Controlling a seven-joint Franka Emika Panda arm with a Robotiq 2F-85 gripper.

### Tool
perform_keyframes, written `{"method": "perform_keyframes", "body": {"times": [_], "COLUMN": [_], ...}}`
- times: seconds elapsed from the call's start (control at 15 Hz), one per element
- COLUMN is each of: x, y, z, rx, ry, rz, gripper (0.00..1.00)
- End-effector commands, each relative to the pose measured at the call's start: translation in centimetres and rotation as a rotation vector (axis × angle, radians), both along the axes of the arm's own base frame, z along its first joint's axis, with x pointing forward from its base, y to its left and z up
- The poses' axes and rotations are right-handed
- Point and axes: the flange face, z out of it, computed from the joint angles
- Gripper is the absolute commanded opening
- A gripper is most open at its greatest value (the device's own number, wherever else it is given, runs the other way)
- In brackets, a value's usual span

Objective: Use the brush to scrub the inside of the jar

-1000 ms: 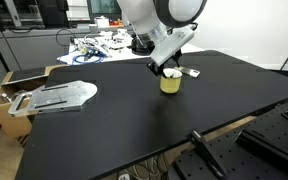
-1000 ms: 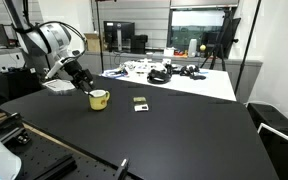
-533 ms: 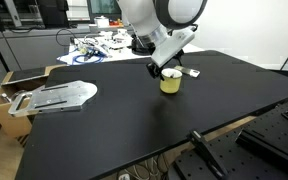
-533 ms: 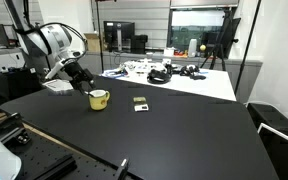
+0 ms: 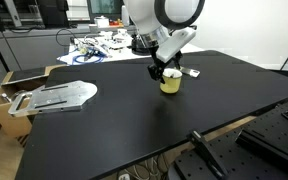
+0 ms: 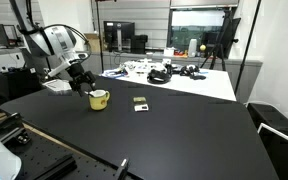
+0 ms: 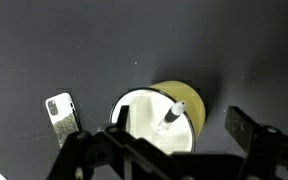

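The brush's end stands between both fingers and an exterior view shows the fingers down at the jar's rim. It is now time to close on the brush's end [image 5: 171, 73].
The yellow jar [image 7: 174, 105] with its dark rim stands on the black table, seen from above in the wrist view and in both exterior views [image 5: 170, 84] [image 6: 99, 99]. The thin brush [image 7: 169, 118] leans inside the jar, its end sticking up past the rim. My gripper [image 7: 181, 128] hovers just above the jar with its jaws wide apart on either side of the brush's end. The fingers [image 7: 246, 128] touch neither the brush nor the jar. It also shows in both exterior views [image 5: 164, 70] [image 6: 86, 86].
A small flat grey-white piece [image 7: 61, 113] lies on the table beside the jar [image 5: 192, 72] [image 6: 139, 101]. A white table with cluttered cables and parts [image 5: 99, 45] [image 6: 169, 72] stands behind. A metal plate on a cardboard box [image 5: 54, 96] sits off the table's edge.
The wrist has shifted slightly above the jar. The jar has not moved.
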Motion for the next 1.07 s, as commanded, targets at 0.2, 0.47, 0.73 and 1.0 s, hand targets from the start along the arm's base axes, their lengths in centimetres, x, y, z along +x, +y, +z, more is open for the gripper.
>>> {"method": "perform_keyframes", "body": {"times": [0.2,0.47,0.73,1.0], "x": [0.8,1.0,1.5,2.2], "y": [-0.7,-1.1,-1.0,-0.9], "z": [0.4,0.6,1.2,2.1], "rx": [0.009,0.002,-0.008,-0.014], "ry": [0.055,0.081,0.092,0.096], "rz": [-0.004,-0.018,-0.030,-0.039], "gripper": [0.45,0.19,0.00,0.03]}}
